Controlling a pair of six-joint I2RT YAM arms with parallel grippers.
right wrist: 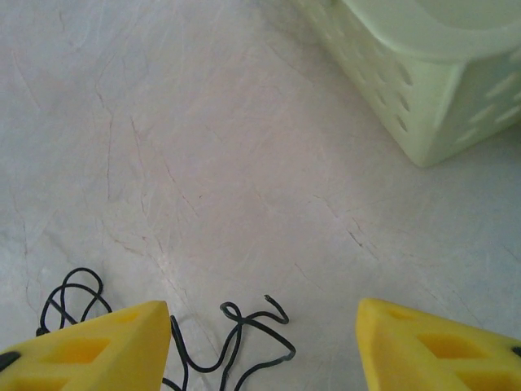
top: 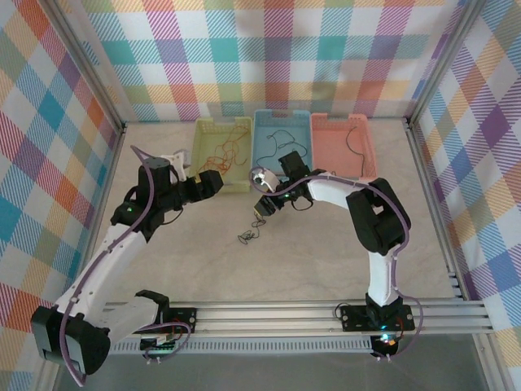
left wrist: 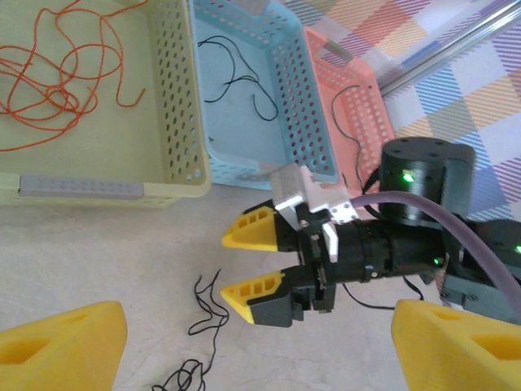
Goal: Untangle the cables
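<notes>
The bunched tangle should stay free to untangle, so I should next grab the black cable's curled end nearest the baskets with my right gripper.
A small tangle of thin black cable lies on the table in front of the baskets. My right gripper hovers just above and behind it, open. In the right wrist view the black cable curls on the table between the yellow fingers of the open right gripper, touching neither pad. My left gripper is open by the green basket, holding nothing. From the left wrist view, the left gripper looks at the right gripper and the black cable below it.
Three baskets stand at the back: a green basket holding orange cables, a blue basket holding black cable, and a pink basket with one black cable. The green basket's corner is close to the right gripper.
</notes>
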